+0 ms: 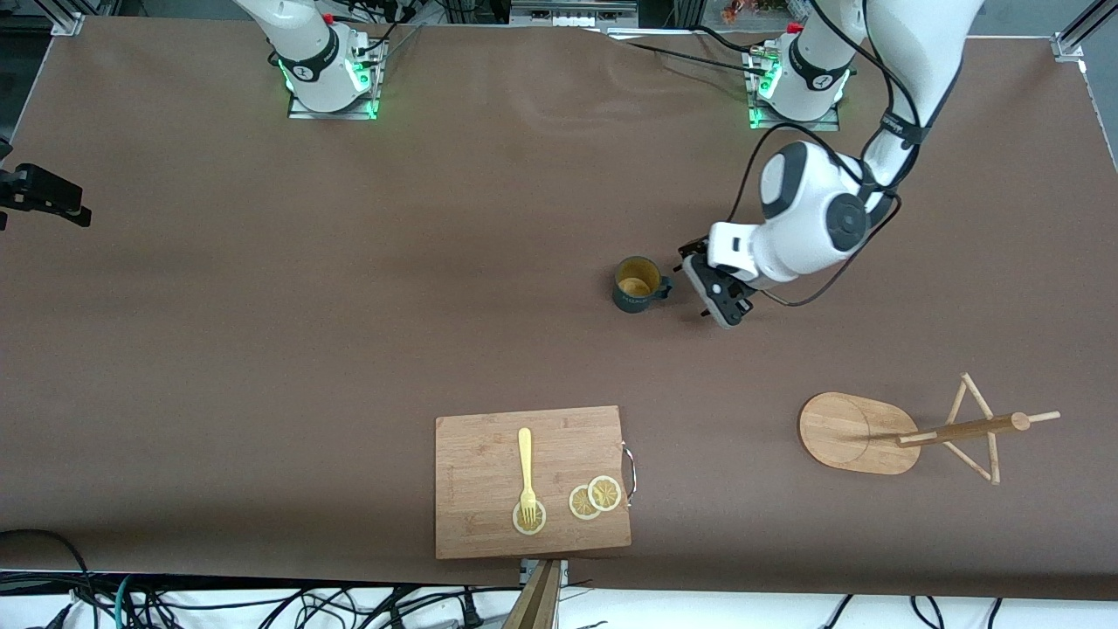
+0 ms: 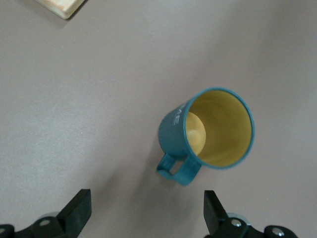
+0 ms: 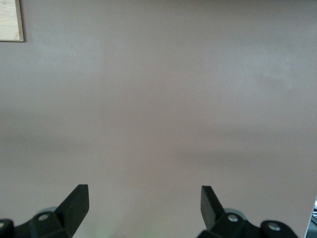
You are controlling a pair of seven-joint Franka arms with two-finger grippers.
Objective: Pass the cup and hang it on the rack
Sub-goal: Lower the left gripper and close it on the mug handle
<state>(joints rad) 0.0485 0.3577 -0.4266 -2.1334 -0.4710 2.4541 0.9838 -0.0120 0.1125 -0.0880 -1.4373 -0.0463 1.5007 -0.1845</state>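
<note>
The cup has its handle [image 1: 663, 288] [image 2: 179, 171], which my left gripper should reach and grab, so that the cup's body stays free to hang on the rack.
The dark teal cup [image 1: 636, 284] with a yellow inside stands upright on the brown table, its handle turned toward my left gripper [image 1: 699, 286]. That gripper is open and empty, low beside the cup toward the left arm's end of the table, not touching it. In the left wrist view the cup [image 2: 208, 129] lies just ahead of the open left gripper [image 2: 146, 203]. The wooden rack [image 1: 843, 432] stands nearer the front camera, at the left arm's end. My right gripper [image 3: 143, 196] is open and empty over bare table; its jaws show at the left edge of the front view.
A wooden cutting board [image 1: 476, 489] lies near the front edge with a yellow fork [image 1: 526, 467] and lemon slices [image 1: 594, 498] on it. Its corner shows in both wrist views [image 2: 59, 6] [image 3: 10, 20]. My right gripper's black jaws show at the table's edge at the right arm's end.
</note>
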